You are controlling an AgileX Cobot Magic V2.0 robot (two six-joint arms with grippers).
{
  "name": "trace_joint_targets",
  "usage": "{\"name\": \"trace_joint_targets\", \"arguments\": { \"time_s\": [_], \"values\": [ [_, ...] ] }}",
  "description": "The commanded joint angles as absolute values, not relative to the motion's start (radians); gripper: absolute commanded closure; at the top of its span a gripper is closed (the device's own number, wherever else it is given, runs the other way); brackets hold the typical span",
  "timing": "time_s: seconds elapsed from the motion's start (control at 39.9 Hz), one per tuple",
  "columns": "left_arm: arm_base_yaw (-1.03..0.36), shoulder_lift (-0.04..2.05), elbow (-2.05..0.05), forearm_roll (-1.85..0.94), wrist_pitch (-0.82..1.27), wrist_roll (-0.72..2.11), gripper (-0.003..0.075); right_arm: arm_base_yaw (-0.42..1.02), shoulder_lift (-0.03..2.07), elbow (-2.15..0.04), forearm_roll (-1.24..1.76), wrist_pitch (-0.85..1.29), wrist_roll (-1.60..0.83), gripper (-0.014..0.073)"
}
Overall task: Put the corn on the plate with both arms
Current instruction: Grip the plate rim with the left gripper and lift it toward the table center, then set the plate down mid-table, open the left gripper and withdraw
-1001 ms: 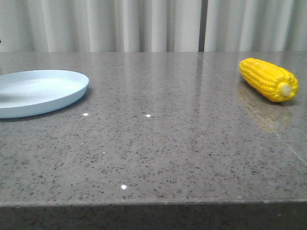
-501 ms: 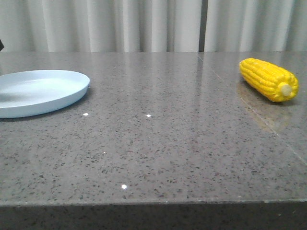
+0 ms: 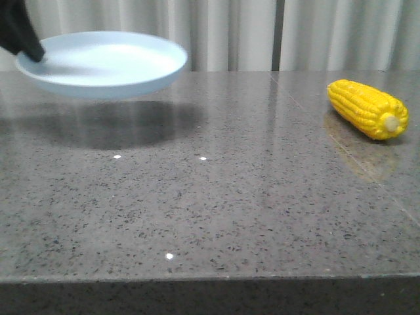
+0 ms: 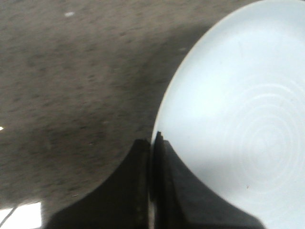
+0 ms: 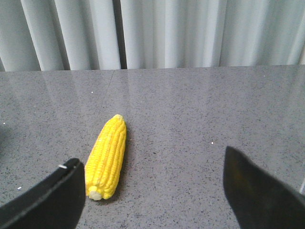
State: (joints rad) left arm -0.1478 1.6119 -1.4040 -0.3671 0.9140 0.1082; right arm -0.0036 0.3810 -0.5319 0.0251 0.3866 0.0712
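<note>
My left gripper stays closed on the pale blue plate (image 3: pixel 105 62) for now, until the plate is down on the tabletop, since the plate hangs above its shadow.
The pale blue plate (image 3: pixel 105 62) hangs in the air at the far left, its shadow on the table below. My left gripper (image 3: pixel 26 47) pinches its left rim; in the left wrist view the dark fingers (image 4: pixel 164 191) close on the edge of the plate (image 4: pixel 238 119). The yellow corn (image 3: pixel 366 108) lies on the table at the far right, pale stub end toward the front. In the right wrist view my right gripper (image 5: pixel 152 176) is open above the table, the corn (image 5: pixel 107 155) lying just beyond and beside one finger (image 5: pixel 52 198), not between the fingers.
The grey speckled stone table (image 3: pixel 216 197) stretches between plate and corn, with its front edge near the bottom. White curtains (image 3: pixel 223 33) hang behind the table.
The plate has risen off the table and shifted right, held by the left gripper, which now shows at the top left. The corn has not moved.
</note>
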Motion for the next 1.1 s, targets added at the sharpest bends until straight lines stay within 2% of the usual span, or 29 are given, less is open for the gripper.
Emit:
{"name": "trace_joint_targets", "arguments": {
  "time_s": [0.0, 0.18, 0.53, 0.6, 0.65, 0.73, 0.83, 0.9, 0.98, 1.08],
  "values": [
    [-0.224, 1.589, -1.443, -0.436, 0.854, 0.109, 0.0741, -0.010, 0.394, -0.566, 0.026, 0.311, 0.067, -0.0018],
    [-0.298, 1.661, -1.443, -0.436, 0.811, 0.097, 0.0740, -0.010, 0.394, -0.566, 0.026, 0.311, 0.067, -0.0018],
    [-0.300, 1.751, -1.443, -0.449, 0.845, 0.071, 0.0733, -0.010, 0.394, -0.566, 0.026, 0.311, 0.067, -0.0018],
    [-0.300, 1.751, -1.445, -0.449, 0.845, 0.078, 0.0679, -0.010, 0.394, -0.566, 0.026, 0.311, 0.067, -0.0018],
    [-0.300, 1.751, -1.450, -0.449, 0.845, 0.088, 0.0617, -0.010, 0.394, -0.566, 0.026, 0.311, 0.067, -0.0018],
    [-0.300, 1.751, -1.466, -0.449, 0.845, 0.110, 0.0496, -0.010, 0.394, -0.566, 0.026, 0.311, 0.067, -0.0018],
    [-0.296, 1.740, -1.489, -0.426, 0.845, 0.114, 0.0276, -0.010, 0.394, -0.566, 0.026, 0.311, 0.067, -0.0018],
    [-0.293, 1.713, -1.497, -0.371, 0.842, 0.114, 0.0174, -0.010, 0.394, -0.566, 0.026, 0.311, 0.067, -0.0018],
    [-0.285, 1.677, -1.497, -0.314, 0.836, 0.104, 0.0153, -0.010, 0.394, -0.566, 0.026, 0.311, 0.067, -0.0018],
    [-0.268, 1.620, -1.497, -0.207, 0.841, 0.054, 0.0209, -0.010, 0.394, -0.566, 0.026, 0.311, 0.067, -0.0018]
  ]
}}
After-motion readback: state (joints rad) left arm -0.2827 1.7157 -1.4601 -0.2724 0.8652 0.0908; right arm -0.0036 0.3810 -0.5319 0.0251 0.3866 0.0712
